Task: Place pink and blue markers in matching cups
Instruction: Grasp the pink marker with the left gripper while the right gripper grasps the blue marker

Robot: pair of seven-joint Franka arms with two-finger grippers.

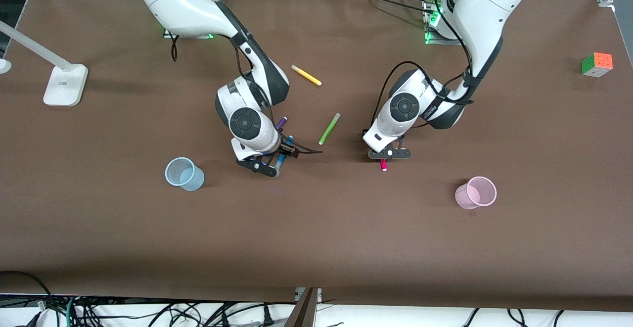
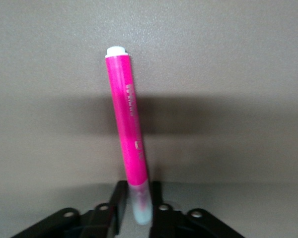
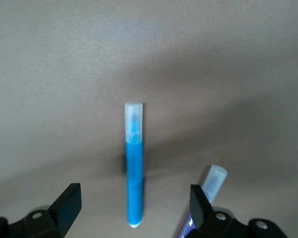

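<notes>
I should lift the blue marker by its blue body with my right gripper next, to put it in the pale blue cup.
The pink marker lies on the brown table, its tip showing under my left gripper in the front view. My left gripper is low over the table, shut on the marker's pale end. The blue marker lies on the table between the wide-open fingers of my right gripper. In the front view the blue marker shows beside my right gripper. The pale blue cup stands toward the right arm's end. The pale pink cup stands toward the left arm's end.
A purple pen lies close beside the blue marker, next to one right finger. A lime-green pen and a yellow marker lie between the arms. A colour cube and a white lamp base sit at the table's ends.
</notes>
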